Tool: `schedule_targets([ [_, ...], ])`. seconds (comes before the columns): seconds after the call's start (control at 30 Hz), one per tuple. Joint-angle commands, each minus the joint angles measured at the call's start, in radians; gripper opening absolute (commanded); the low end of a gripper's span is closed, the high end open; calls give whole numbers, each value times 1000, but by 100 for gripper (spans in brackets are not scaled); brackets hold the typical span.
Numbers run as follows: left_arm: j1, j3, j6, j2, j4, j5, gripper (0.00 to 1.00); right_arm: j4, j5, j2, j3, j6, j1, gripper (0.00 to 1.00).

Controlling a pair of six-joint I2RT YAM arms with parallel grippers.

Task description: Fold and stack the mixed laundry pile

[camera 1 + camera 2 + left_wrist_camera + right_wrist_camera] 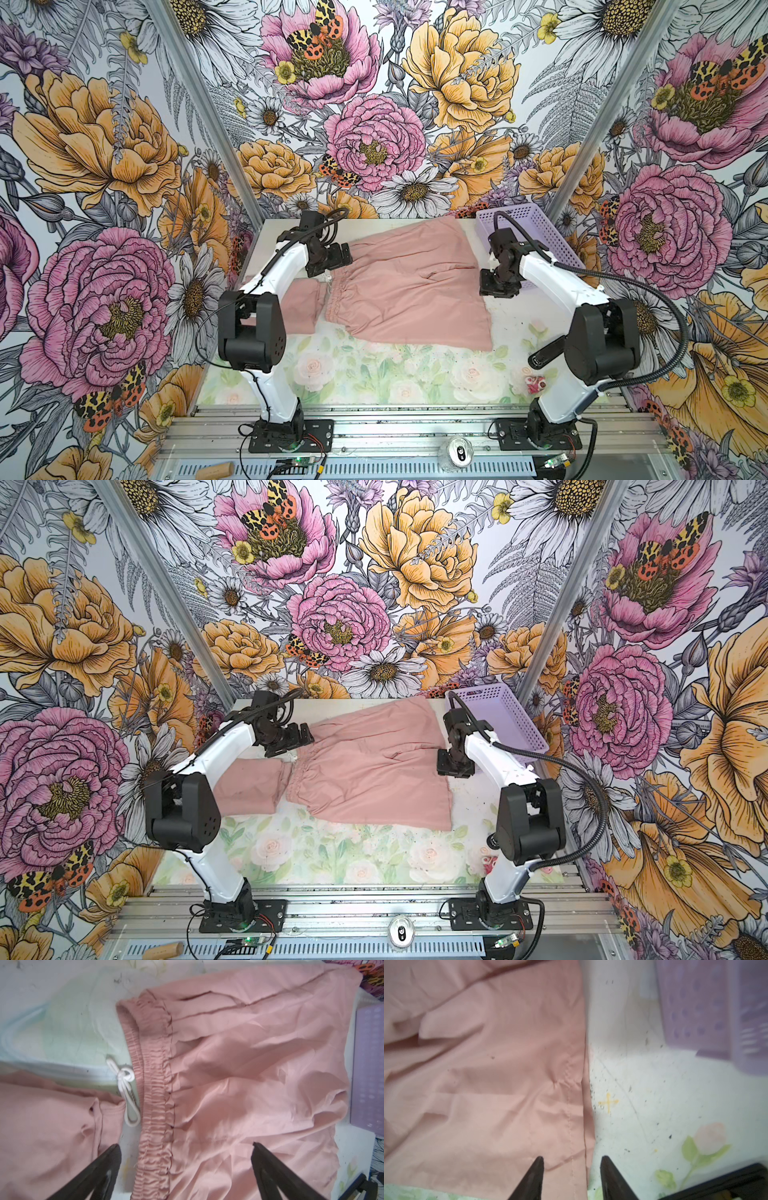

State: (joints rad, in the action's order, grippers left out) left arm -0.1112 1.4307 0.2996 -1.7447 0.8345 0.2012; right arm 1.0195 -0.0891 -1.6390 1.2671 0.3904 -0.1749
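My right gripper will next pick up the shorts [415, 286] by the near leg's hem edge, opposite the waistband, to fold that leg over the other.
Dusty-pink shorts [415, 286] [374, 771] lie spread flat across the back of the table. Their gathered waistband [153, 1084] and white drawstring [126, 1084] face left. A smaller folded pink garment [301, 307] [41, 1126] lies just left of the waistband. My left gripper [336, 266] [185, 1146] hovers over the far end of the waistband, open wide and holding nothing. At the right, my right gripper [496, 286] [572, 1157] stands open above the shorts' hem edge [577, 1115], one finger over cloth and the other over bare table.
A lavender perforated basket [536, 232] [695, 1007] stands at the back right, close behind the right arm. A small red-and-white object [534, 384] lies near the front right. On the front rail sit a drink can [460, 451] and a wooden cylinder [214, 471].
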Motion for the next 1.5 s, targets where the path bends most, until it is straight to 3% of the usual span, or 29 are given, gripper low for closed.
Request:
schedule_targets([
  [0.0,10,-142,-11,96,11,26,99,-55,-96,105,-162,119,10,44],
  [0.1,23,-257,5,174,11,35,97,-104,-109,181,-313,185,10,37],
  [0.23,35,-347,16,239,9,43,95,-204,-118,238,-460,228,10,36],
  [0.43,58,-376,10,264,8,51,94,-337,-161,255,-546,266,10,36],
  [0.6,74,-382,3,272,8,56,93,-364,-178,261,-584,281,10,27],
  [0.7,78,-388,-1,275,9,56,92,-357,-181,291,-588,288,11,6],
  [0.8,79,-401,-1,281,14,52,89,-295,-163,336,-559,289,18,0],
  [1.03,60,-462,21,303,26,26,79,-114,-101,411,-452,276,114,0],
  [1.23,-15,-510,27,327,-3,43,69,-105,-118,392,-425,247,188,0],
  [1.37,-63,-559,36,361,-46,95,60,-108,-117,364,-408,235,192,0],
  [1.47,-94,-587,41,368,-73,96,59,-108,-114,355,-398,228,195,0],
])
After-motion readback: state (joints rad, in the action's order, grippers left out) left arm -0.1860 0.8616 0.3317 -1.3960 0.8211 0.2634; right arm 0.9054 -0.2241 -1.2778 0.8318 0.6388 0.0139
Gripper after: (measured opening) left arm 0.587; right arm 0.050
